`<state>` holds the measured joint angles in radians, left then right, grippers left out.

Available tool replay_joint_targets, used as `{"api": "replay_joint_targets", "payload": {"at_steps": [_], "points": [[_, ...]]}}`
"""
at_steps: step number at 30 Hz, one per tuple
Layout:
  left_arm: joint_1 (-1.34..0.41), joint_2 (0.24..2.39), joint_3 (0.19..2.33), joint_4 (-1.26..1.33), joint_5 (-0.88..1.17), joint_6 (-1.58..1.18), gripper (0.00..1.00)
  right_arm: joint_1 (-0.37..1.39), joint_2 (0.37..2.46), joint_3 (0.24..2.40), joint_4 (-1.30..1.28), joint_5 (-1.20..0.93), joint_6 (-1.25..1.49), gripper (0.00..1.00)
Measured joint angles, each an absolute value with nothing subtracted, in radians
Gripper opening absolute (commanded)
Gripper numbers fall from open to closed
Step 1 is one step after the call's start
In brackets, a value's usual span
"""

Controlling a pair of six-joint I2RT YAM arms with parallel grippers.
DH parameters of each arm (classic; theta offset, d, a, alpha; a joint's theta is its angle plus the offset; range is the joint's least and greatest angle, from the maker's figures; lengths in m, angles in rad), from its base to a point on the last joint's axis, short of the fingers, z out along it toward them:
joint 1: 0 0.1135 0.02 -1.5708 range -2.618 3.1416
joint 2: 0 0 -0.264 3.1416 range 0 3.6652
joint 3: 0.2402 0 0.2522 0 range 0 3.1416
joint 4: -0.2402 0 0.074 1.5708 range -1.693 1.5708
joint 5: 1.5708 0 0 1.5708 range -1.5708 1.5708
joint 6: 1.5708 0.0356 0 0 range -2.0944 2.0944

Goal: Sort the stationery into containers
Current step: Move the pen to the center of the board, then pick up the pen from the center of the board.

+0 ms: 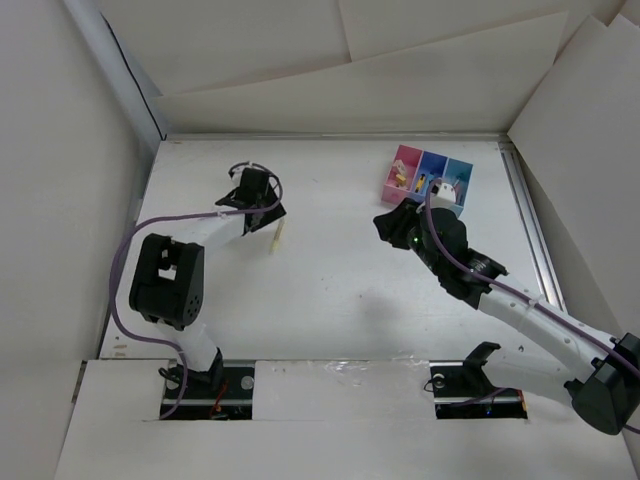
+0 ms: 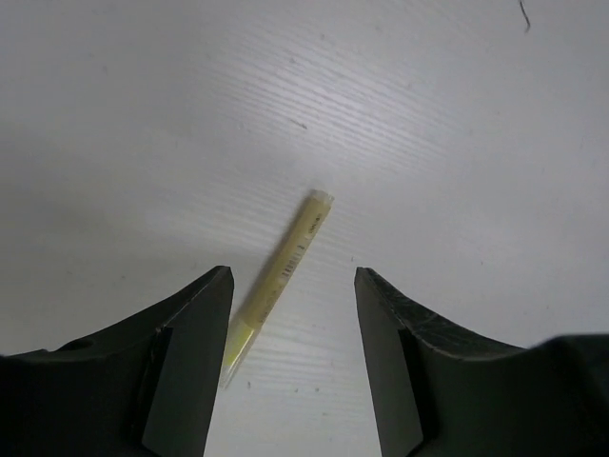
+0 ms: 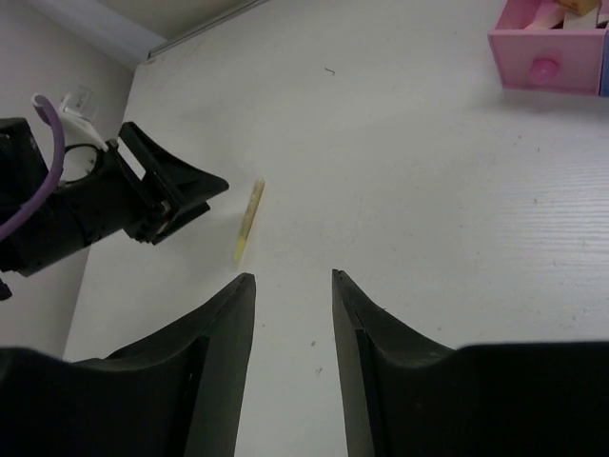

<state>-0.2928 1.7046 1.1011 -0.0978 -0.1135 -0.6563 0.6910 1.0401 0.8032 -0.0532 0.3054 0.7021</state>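
I need to grab the yellow pen by its brighter yellow end (image 1: 273,248) (image 2: 239,342) next with my left gripper. The pen's long body then stays free to hand to my right gripper.
A yellow pen (image 1: 277,236) lies flat on the white table (image 1: 330,290). My left gripper (image 1: 268,213) is open just above it. In the left wrist view the pen (image 2: 282,269) lies slantwise between the fingers of the left gripper (image 2: 293,274), its lower end close to the left finger, and nothing grips it. My right gripper (image 1: 388,222) is open and empty over the table, just in front and left of the containers (image 1: 428,177). The pink (image 1: 403,170), dark blue (image 1: 431,175) and light blue (image 1: 458,180) bins hold small items. The right wrist view shows the right gripper (image 3: 292,276), the pen (image 3: 248,219) and the pink bin (image 3: 547,52).
White walls enclose the table on the left, back and right. A metal rail (image 1: 530,235) runs along the right edge beside the bins. The right arm's white wrist part (image 1: 444,193) covers part of the light blue bin.
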Motion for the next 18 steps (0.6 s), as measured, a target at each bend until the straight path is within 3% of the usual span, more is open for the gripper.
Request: {"api": "replay_joint_targets", "payload": {"at_steps": [4,18], "points": [[-0.37,1.688,1.06,-0.094,-0.145,-0.626,0.51,0.691,1.04,0.803,-0.053,0.322,0.7,0.49],[-0.669,1.713,0.975,-0.061,-0.189,-0.586,0.5,0.691,1.026,0.803,-0.056,0.364,0.707,0.49]]}}
